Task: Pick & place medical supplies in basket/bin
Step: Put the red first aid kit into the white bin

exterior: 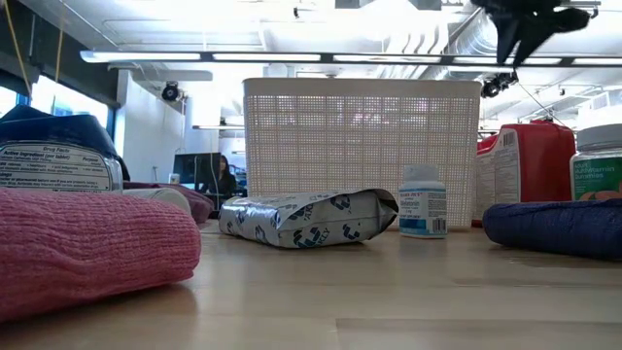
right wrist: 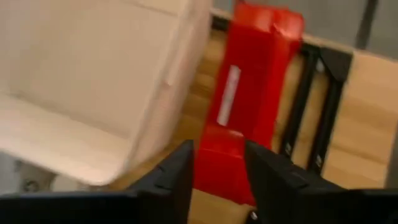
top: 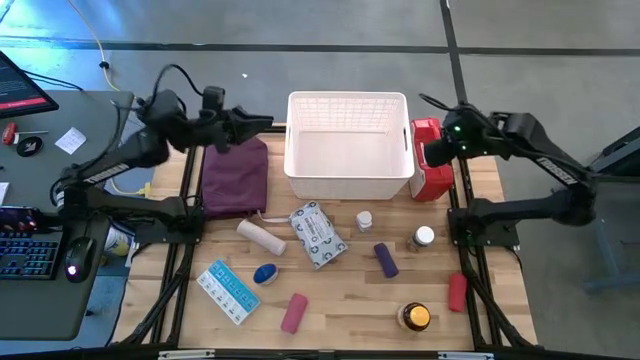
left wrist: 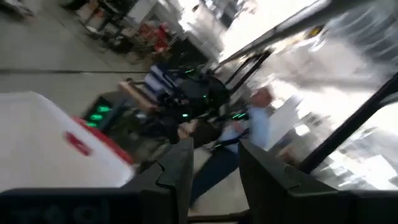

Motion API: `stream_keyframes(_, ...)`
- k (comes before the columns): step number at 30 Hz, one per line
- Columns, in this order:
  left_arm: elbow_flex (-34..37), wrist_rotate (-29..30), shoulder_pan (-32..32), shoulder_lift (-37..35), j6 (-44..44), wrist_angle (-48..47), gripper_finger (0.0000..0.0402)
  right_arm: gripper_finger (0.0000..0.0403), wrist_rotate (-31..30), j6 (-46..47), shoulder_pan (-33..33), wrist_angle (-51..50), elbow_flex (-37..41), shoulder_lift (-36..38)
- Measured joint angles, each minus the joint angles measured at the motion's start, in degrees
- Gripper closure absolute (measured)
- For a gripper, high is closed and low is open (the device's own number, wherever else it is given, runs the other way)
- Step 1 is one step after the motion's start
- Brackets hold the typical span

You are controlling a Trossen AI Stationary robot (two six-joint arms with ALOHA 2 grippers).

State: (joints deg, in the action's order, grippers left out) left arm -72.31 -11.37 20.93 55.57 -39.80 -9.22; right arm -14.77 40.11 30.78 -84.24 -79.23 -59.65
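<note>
The first-aid case has to go into the white basket (top: 345, 172), so the right gripper should grab its red edge (top: 431, 172) beside the label.
The white basket (top: 345, 172) stands at the table's far middle. A red first-aid case (top: 432, 172) stands upright on the table beside the basket's right wall. My right gripper (right wrist: 217, 152) hangs open above the case (right wrist: 249, 93), pointing steeply down, with nothing between its fingers. High above the basket's left rim, over a maroon pouch (top: 235, 178), my left gripper (top: 266, 122) points about level toward the right; it is open and holds nothing (left wrist: 214, 152). A wipes packet (top: 318, 236), a beige roll (top: 262, 237) and a blue-white box (top: 228, 291) lie on the wood.
Nearer the front edge lie a pink roll (top: 294, 312), a purple roll (top: 385, 260), a red roll (top: 457, 290), an amber jar (top: 415, 317) and two small bottles (top: 365, 219) (top: 423, 238). A desk with a keyboard (top: 25, 255) stands left of the table.
</note>
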Motion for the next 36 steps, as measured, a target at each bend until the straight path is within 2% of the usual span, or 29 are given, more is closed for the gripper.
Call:
stream_keyframes(3, -9.4, 3.6, 0.0, 3.4, 6.2, -14.6, 0.0241, 0.0232, 0.9, -0.6, 4.4, -0.2, 2.6, 0.1)
stream_keyframes(6, -18.2, 6.5, 0.0, 7.5, 11.1, -26.6, 0.0241, 0.0223, 1.5, -4.5, 9.2, 1.5, 6.1, -0.1)
stream_keyframes(11, -26.9, 7.1, 0.0, 13.0, 15.3, -34.1, 0.0241, 0.0231, 4.8, -11.6, 17.5, 7.9, 12.3, -0.1)
stream_keyframes(16, -28.6, 4.4, 0.0, 15.3, 14.5, -34.3, 0.0241, 0.0241, 7.4, -16.0, 23.5, 13.4, 16.5, -0.1)
stream_keyframes(21, -28.6, 4.3, 0.0, 15.7, 13.4, -34.7, 0.0241, 0.024, 11.0, -18.3, 24.9, 19.6, 20.0, -0.1)
stream_keyframes(30, -28.6, 4.3, 0.0, 15.5, 10.8, -37.5, 0.0241, 0.0259, 8.6, -21.1, 24.9, 21.5, 25.8, -0.1)
stream_keyframes(36, -28.6, 4.7, 0.0, 15.7, 10.9, -38.2, 0.0241, 0.0311, 5.0, -23.9, 24.9, 19.8, 24.6, 0.1)
